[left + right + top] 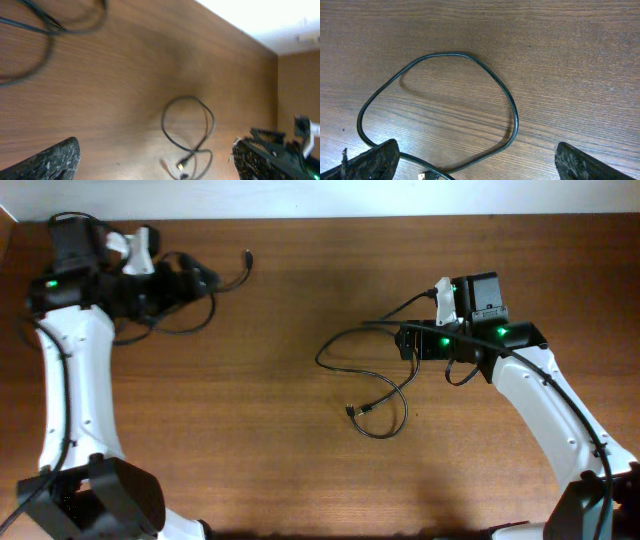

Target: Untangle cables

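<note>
Next, my left gripper grabs the middle cable along its loop (pixel 325 345), away from the metallic plug (pixel 351 411). That leaves the cable's ends free to trail while my left gripper carries it over to the other cables on the left.
One thin black cable (pixel 335 340) lies in a big loop at mid-table and ends in a small curl with a metallic plug (pixel 351 411). My right gripper (pixel 408 340) is open just right of it. In the right wrist view the loop (pixel 470 59) lies on the wood ahead of the open fingers (pixel 477 150), and a plug end (pixel 424 176) shows at the bottom edge. More black cable (pixel 205 315) loops beside my left gripper (pixel 198 280) at the far left, with a plug end (pixel 247 255). The left fingers (pixel 155 150) are open and empty. I cannot tell how many cords are there.
The left wrist view looks across the brown table (pixel 270 470) to the middle cable (pixel 187 125) and the right arm (pixel 280 155). A blurred strand (pixel 47 25) crosses its top left. The table's far edge (pixel 320 218) meets a white wall.
</note>
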